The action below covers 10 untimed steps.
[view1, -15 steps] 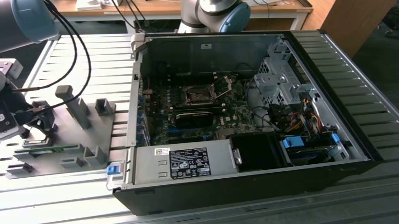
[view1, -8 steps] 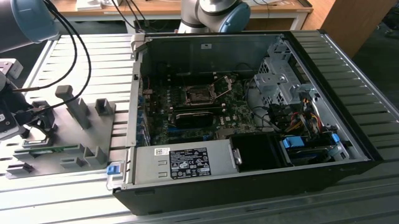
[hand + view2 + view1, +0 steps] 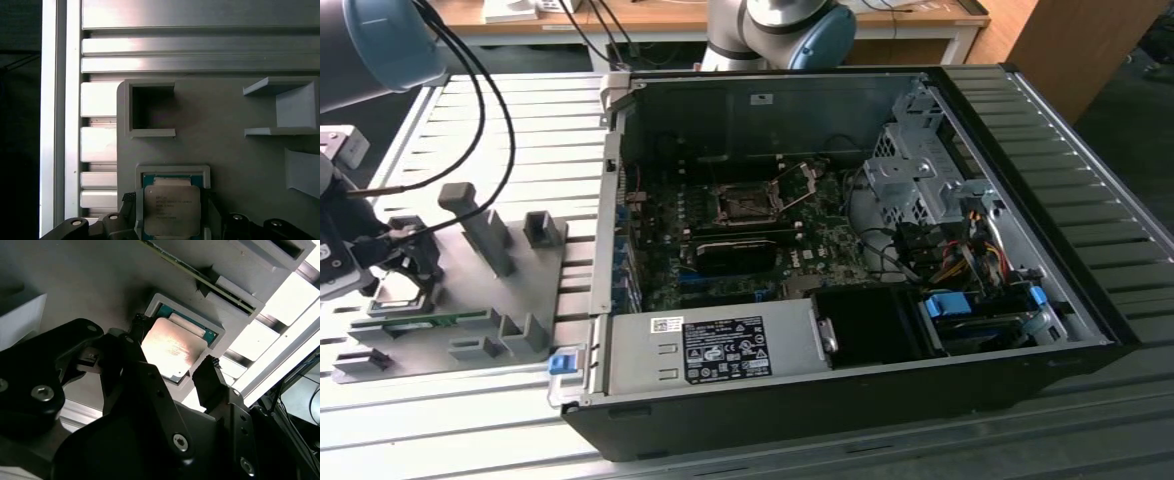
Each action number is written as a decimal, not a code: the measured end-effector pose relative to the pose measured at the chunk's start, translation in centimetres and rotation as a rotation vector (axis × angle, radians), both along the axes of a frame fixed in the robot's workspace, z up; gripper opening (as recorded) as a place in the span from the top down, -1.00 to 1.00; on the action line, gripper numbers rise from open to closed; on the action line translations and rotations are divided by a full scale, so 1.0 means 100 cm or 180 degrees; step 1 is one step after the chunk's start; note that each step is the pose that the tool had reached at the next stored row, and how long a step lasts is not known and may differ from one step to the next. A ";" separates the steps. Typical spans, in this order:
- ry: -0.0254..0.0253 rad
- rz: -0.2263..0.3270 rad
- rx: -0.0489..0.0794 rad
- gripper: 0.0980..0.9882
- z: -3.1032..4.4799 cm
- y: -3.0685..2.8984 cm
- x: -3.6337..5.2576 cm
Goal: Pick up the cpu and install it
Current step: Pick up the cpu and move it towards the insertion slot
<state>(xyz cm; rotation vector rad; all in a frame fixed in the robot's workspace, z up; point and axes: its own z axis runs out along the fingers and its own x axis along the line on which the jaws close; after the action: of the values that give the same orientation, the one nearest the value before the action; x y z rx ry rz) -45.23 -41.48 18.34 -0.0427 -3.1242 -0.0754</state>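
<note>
I will next grab the cpu (image 3: 172, 347) by its two opposite side edges, where fingers fit, because the pocket's raised side leaves gaps there.
The cpu (image 3: 172, 347) (image 3: 172, 210), a small square chip with a silvery top, lies in a raised square pocket of the grey holder plate (image 3: 235, 150) (image 3: 520, 290). My gripper (image 3: 174, 342) (image 3: 400, 275) hangs low over the end of the plate at the exterior view's left. It is open, with one black fingertip (image 3: 139, 324) on one side of the chip and the other fingertip (image 3: 209, 367) on the opposite side. Both sit at the pocket's outer edges, not pressed on the chip. The motherboard's socket (image 3: 744, 205) lies inside the open computer case (image 3: 854, 250).
A long green memory stick (image 3: 420, 322) stands in a slot of the plate beside the gripper. Grey posts and brackets (image 3: 487, 235) rise from the plate. The case's wall (image 3: 611, 200) stands between the plate and the motherboard. Cables (image 3: 467, 120) trail from the arm.
</note>
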 end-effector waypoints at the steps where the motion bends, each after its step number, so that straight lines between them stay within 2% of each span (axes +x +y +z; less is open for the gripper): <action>1: 0.0000 0.0000 0.0000 -0.28 0.0004 0.0001 0.0000; 10: 0.0000 0.0000 0.0000 -0.24 0.0005 0.0002 0.0000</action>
<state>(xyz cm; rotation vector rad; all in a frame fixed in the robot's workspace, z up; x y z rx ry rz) -45.23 -41.47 18.39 -0.0427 -3.1241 -0.0753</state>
